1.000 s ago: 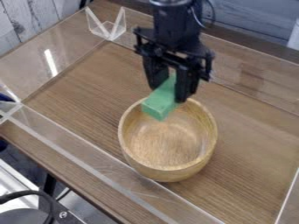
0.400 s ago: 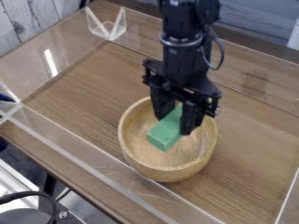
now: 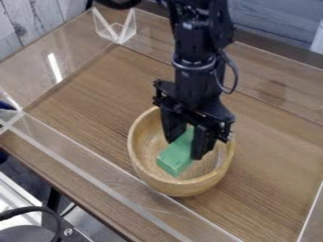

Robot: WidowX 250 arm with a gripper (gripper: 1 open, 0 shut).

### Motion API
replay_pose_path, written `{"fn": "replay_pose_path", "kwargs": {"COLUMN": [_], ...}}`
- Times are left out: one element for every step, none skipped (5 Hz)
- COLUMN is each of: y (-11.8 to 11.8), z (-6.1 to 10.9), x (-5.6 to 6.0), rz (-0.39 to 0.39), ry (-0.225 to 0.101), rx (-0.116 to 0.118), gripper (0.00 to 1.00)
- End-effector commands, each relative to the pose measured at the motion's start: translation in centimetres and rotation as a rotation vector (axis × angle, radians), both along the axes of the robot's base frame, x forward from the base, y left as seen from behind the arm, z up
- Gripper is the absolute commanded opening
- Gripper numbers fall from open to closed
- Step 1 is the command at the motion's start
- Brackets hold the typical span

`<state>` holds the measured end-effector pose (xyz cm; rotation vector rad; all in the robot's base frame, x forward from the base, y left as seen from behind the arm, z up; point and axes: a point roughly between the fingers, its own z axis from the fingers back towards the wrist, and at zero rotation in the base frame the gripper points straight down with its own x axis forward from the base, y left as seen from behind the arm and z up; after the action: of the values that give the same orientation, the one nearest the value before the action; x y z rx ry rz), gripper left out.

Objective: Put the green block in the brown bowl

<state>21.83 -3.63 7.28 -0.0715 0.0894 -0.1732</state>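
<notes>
The green block's lower end (image 3: 171, 166) is inside the bowl's rim, close above the bottom of the brown bowl. My gripper will let go of the block, as the block would rest in the bowl.
The brown bowl (image 3: 136, 156) stands on the wooden tabletop near the front middle. My gripper (image 3: 188, 142), black and pointing straight down, reaches into the bowl from above. It is shut on the green block (image 3: 175, 157), which hangs tilted inside the bowl, its lower end close to the bowl's floor. Whether the block touches the floor I cannot tell. The block's upper end is hidden between the fingers (image 3: 164, 121).
The wooden tabletop (image 3: 89, 90) is fenced by low clear plastic walls (image 3: 51, 142) along its edges. A small clear plastic stand (image 3: 116, 25) sits at the back left. Cables show at the bottom left corner.
My gripper has come down from above the bowl's rim into the bowl, carrying the green block with it. The bowl has stayed in place.
</notes>
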Motion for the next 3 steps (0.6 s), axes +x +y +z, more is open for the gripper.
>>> {"fn": "replay_pose_path", "kwargs": {"y": [0.16, 0.22, 0.26], "z": [0.34, 0.12, 0.08], "x": [0.56, 0.53, 0.56], "rz": [0.007, 0.010, 0.011], "ry": [-0.028, -0.021, -0.018], "rx": [-0.003, -0.005, -0.006], "gripper": [0.00, 0.00, 0.00]}}
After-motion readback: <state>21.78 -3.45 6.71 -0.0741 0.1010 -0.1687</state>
